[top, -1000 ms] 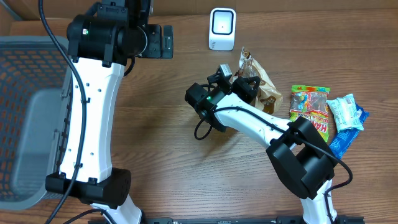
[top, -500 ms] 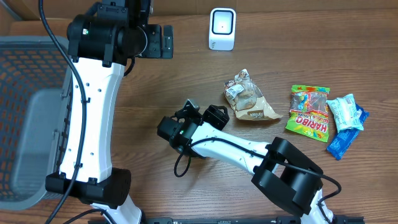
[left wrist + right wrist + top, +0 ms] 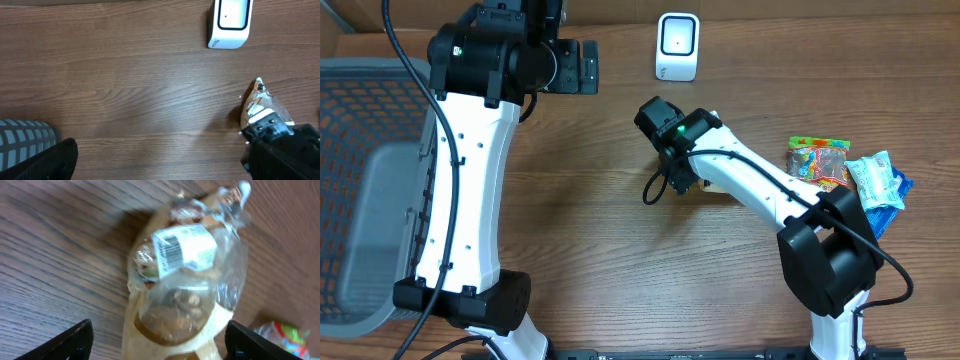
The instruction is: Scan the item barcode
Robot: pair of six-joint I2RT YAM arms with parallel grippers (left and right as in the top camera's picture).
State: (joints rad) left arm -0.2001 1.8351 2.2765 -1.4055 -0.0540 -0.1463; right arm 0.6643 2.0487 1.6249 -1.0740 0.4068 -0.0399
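My right gripper lowers to the clear snack bag next and grabs its left side edge, so the white barcode label stays uncovered to scan.
The item is a clear snack bag with a white barcode label facing up. It lies on the wooden table. My right gripper hovers open directly above it, with the bag's lower end between the two spread fingers and no contact visible. In the overhead view the right gripper covers most of the bag. The white scanner stands at the back of the table, also seen as the scanner in the left wrist view. My left gripper is open and empty, held high left of the scanner.
A colourful gummy bag and blue-white packets lie at the right. A grey mesh basket sits at the left edge. The left wrist view shows the snack bag beside the right arm.
My right gripper went from shut on the bag to open. The bag dropped to the table, the arm swung left, then came back over it.
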